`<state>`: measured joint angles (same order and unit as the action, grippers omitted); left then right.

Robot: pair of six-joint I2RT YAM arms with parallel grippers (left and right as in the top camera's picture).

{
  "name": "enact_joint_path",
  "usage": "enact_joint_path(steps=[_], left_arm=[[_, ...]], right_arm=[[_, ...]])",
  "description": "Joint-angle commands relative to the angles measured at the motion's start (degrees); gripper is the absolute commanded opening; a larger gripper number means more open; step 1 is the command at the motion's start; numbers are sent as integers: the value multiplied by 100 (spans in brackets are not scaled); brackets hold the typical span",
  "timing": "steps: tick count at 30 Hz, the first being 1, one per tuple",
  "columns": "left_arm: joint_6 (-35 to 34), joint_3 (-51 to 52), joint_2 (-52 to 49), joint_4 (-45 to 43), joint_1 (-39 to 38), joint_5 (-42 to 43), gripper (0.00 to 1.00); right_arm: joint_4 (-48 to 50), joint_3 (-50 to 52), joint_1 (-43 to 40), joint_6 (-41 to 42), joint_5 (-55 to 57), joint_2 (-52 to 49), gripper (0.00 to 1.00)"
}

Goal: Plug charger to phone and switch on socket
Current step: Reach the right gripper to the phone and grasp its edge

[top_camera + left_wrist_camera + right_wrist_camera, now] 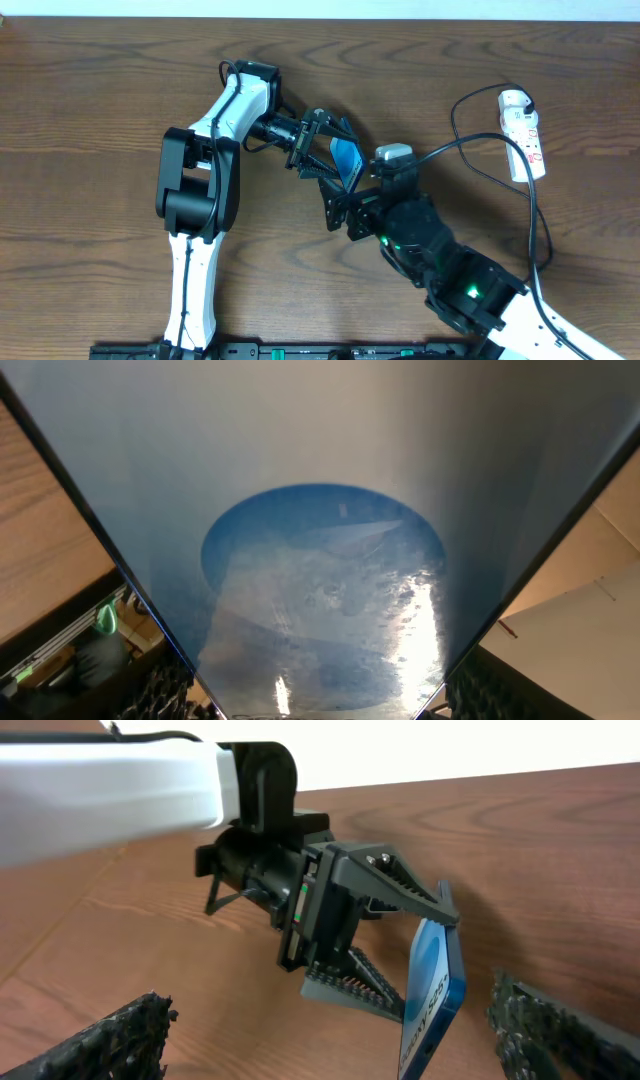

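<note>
Next, my right gripper grabs the phone across its thickness at the end (356,173) (437,1019) with the text, because my left gripper is already holding the opposite end.
My left gripper (331,152) is shut on the phone (346,158) and holds it on edge above the table. The blue screen fills the left wrist view (320,560), between the two fingers (325,705). In the right wrist view the phone (435,990) stands upright in the left gripper (420,960), with its "Galaxy S25+" text and port edge facing me. My right gripper (346,202) is open and empty (330,1020), with the phone's lower end close to its right finger. The socket (524,132) lies at the far right. The charger cable (455,115) loops from it; its plug tip is not visible.
A white adapter (513,99) sits at the top end of the power strip. Black cable also runs down the right side (540,230) past the right arm. The wooden table (100,120) spreads to the left of the arms.
</note>
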<state>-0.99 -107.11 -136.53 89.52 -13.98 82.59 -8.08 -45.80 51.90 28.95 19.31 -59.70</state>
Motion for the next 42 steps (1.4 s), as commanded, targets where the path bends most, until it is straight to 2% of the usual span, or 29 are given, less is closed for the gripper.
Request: enact_joint_path(steps=[1,5,8,12,13,14,16,19,24,29,31,34,36,42], left_arm=[[142,42,-66,17,2,162,60],[142,42,-66,15,2,162,60],[142,42,-66,17,2,162,60],[142,42,-66,17,2,160,61],[142,42,-66,17,2,160,61],[142,42,-66,17,2,160,60],[142,42,-66,17,2,160,60],[142,42,-66,17,2,160,60],[142,42,-66,17,2,162,60],[142,42,-66,15,2,162,60],[142,42,-66,17,2,160,60],[142,42,-66,17,2,160,61],[142,42,-66,17,2,160,60],[142,42,-66,15,2,157,60]], right_arm=[[-70,-144,94,122,142,-216,99],[-153,-140,92,120,140,-448,99],[-48,-140,92,122,179,-553,86],[17,-140,68,125,181,-555,79],[7,-140,48,125,184,-557,87],[-44,-140,-7,214,197,-562,99],[-260,-140,-144,935,326,-584,95],[-590,-140,-374,1873,284,-638,98],[-614,-140,-433,1945,306,-802,99],[-192,-140,-435,1943,310,-1495,99],[186,-140,-435,1941,310,-1762,94],[557,-140,-435,1941,326,-2028,75],[551,-140,-435,1941,420,-2096,69],[525,-140,-435,1939,588,-2116,42]])
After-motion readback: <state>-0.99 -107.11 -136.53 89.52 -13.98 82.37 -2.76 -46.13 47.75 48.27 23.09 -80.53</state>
